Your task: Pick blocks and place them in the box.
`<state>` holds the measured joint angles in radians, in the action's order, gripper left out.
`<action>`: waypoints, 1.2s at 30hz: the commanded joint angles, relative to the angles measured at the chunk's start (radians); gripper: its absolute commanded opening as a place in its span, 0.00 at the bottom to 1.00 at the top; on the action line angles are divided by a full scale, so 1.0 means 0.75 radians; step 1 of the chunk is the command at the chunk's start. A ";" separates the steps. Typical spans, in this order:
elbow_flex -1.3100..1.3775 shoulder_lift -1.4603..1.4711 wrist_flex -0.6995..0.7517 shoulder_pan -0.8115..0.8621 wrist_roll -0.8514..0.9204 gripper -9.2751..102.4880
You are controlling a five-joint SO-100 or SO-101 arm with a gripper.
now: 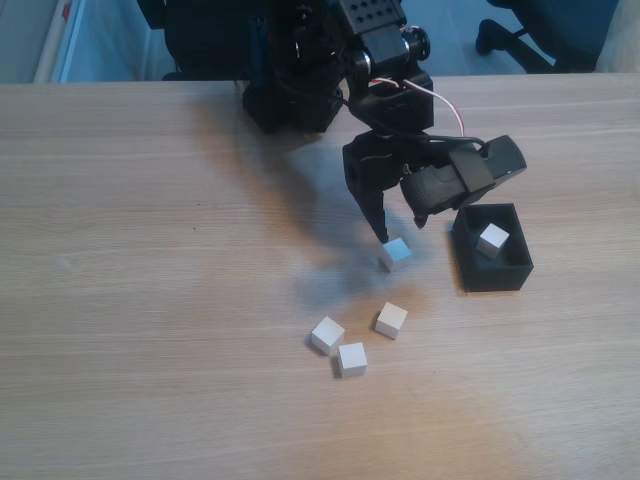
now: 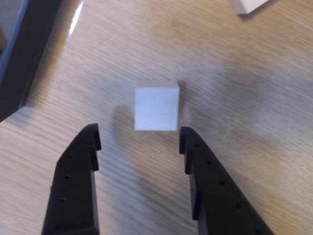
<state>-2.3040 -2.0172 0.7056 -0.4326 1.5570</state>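
Observation:
Next, my gripper grabs the white block by its opposite sides. Then it puts the block in the black box (image 1: 492,272).
A white block (image 1: 395,253) lies on the wooden table just below my black gripper (image 1: 400,232). In the wrist view this block (image 2: 156,108) sits just ahead of the gap between the two fingertips, closer to the right one, and my gripper (image 2: 139,137) is open with nothing held. The black box (image 1: 492,272) stands to the right of the gripper in the fixed view, with one white block (image 1: 492,240) inside it. Three more white blocks (image 1: 351,358) lie together nearer the front of the table. The dark box wall (image 2: 24,54) shows at the wrist view's left edge.
The arm's black base (image 1: 290,100) stands at the table's back edge. A black office chair base (image 1: 520,35) is on the floor beyond the table. Another white block's corner (image 2: 249,5) shows at the top right of the wrist view.

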 commanded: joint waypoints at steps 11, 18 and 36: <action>0.029 0.117 -0.106 0.031 0.004 0.23; 0.039 0.184 -0.141 0.031 -0.035 0.22; 0.160 0.313 -0.190 0.029 -0.121 0.08</action>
<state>-2.2350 -1.7748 0.5798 -0.4034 1.4803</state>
